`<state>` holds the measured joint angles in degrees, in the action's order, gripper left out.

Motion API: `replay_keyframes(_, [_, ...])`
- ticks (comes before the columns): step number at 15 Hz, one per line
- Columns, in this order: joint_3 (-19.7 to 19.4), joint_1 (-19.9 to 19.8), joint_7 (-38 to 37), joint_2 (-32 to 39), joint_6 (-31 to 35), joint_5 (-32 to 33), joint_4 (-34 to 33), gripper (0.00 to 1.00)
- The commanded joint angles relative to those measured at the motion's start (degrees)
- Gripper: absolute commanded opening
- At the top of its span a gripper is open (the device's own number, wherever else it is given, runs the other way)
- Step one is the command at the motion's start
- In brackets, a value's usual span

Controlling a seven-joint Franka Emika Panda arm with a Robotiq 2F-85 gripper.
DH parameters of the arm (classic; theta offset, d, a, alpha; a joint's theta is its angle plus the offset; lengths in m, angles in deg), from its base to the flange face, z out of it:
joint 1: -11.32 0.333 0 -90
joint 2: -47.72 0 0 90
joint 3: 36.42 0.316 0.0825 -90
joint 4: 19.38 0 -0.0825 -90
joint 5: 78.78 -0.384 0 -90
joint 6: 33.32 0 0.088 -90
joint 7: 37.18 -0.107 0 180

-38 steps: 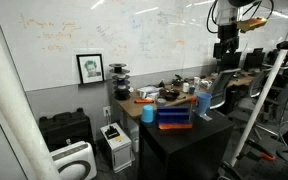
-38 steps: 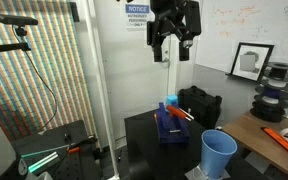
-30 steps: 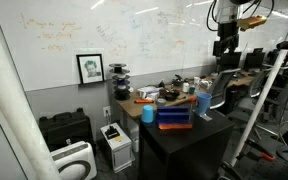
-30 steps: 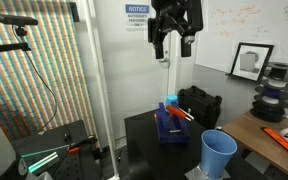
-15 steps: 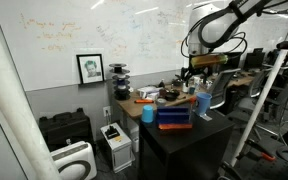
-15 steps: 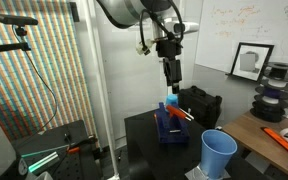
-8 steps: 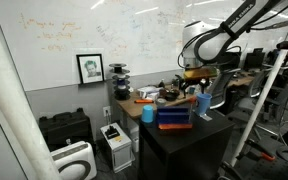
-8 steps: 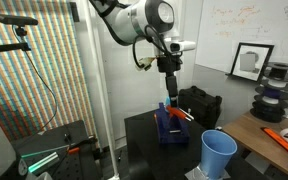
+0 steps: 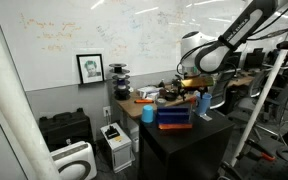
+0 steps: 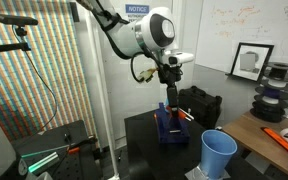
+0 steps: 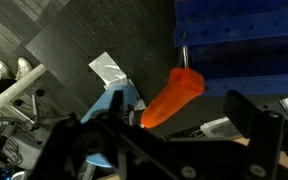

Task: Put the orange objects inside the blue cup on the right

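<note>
The orange piece (image 11: pixel 173 97) reaches up between my gripper's fingers, level with them. It is time to close, since closing now would catch it.
An orange piece (image 11: pixel 172 97) lies slanted by the blue rack (image 11: pixel 244 35) in the wrist view. In an exterior view it rests on that rack (image 10: pixel 171 127) as an orange piece (image 10: pixel 184 115). My gripper (image 11: pixel 159 125) (image 10: pixel 168 98) (image 9: pixel 188 90) is open, with its fingers wide apart on either side of the piece and not touching it. In both exterior views it hangs just above the rack. The tall blue cup (image 10: pixel 219 153) stands apart from the rack, near the table corner, and also shows in the other exterior view (image 9: pixel 203 103). Another orange object is clearly visible on the wooden desk.
A shorter cyan cup (image 9: pixel 147 113) stands on the other side of the rack. A cluttered wooden desk (image 10: pixel 274 135) adjoins the black table (image 10: pixel 144 140). A white sheet (image 11: pixel 109 70) lies on the dark surface. A whiteboard wall stands behind.
The arm has come down from high above the table to just over the blue rack, and the gripper now points down at the orange piece.
</note>
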<state>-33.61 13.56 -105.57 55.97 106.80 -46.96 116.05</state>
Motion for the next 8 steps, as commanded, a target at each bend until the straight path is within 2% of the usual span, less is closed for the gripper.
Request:
replay_keyframes(1, [-2.27,2.12,-3.59,1.28,2.74,3.72,-0.42,0.74])
replay_keyframes(8, [-2.37,3.39,-4.22,0.97,2.69,6.6,-0.05,0.2])
